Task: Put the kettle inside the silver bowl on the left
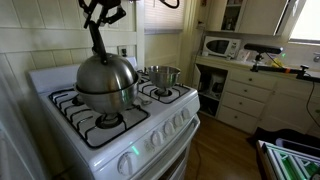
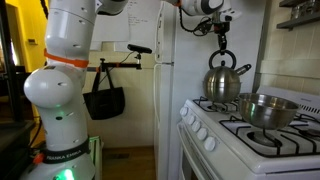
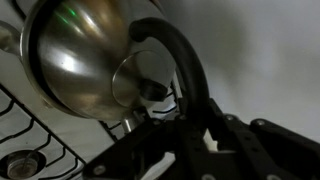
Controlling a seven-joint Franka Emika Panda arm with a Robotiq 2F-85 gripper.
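Note:
The kettle's bottom is within the opening of the silver bowl [image 1: 104, 101] and the kettle would rest in the bowl, so my gripper needs to open now.
The shiny dome-shaped kettle [image 1: 106, 72] has its dark arched handle [image 3: 182, 62] still in my gripper [image 1: 97, 17]. The gripper is shut on the top of the handle. The kettle's bottom is in the mouth of the silver bowl [image 1: 104, 101], which stands on a left burner of the stove. I cannot tell whether the kettle rests in the bowl or hovers. In an exterior view the kettle [image 2: 224, 83] is under the gripper [image 2: 222, 44], and the bowl below it is hard to make out. The wrist view shows the kettle's dome [image 3: 70, 60] from above.
A smaller steel pot [image 1: 160, 75] stands on the front right burner, also seen in an exterior view [image 2: 268, 108]. The white stove [image 1: 150, 125] has black grates [image 3: 30, 135]. A counter with a microwave [image 1: 221, 46] is at the right. A fridge [image 2: 165, 80] stands beyond the stove.

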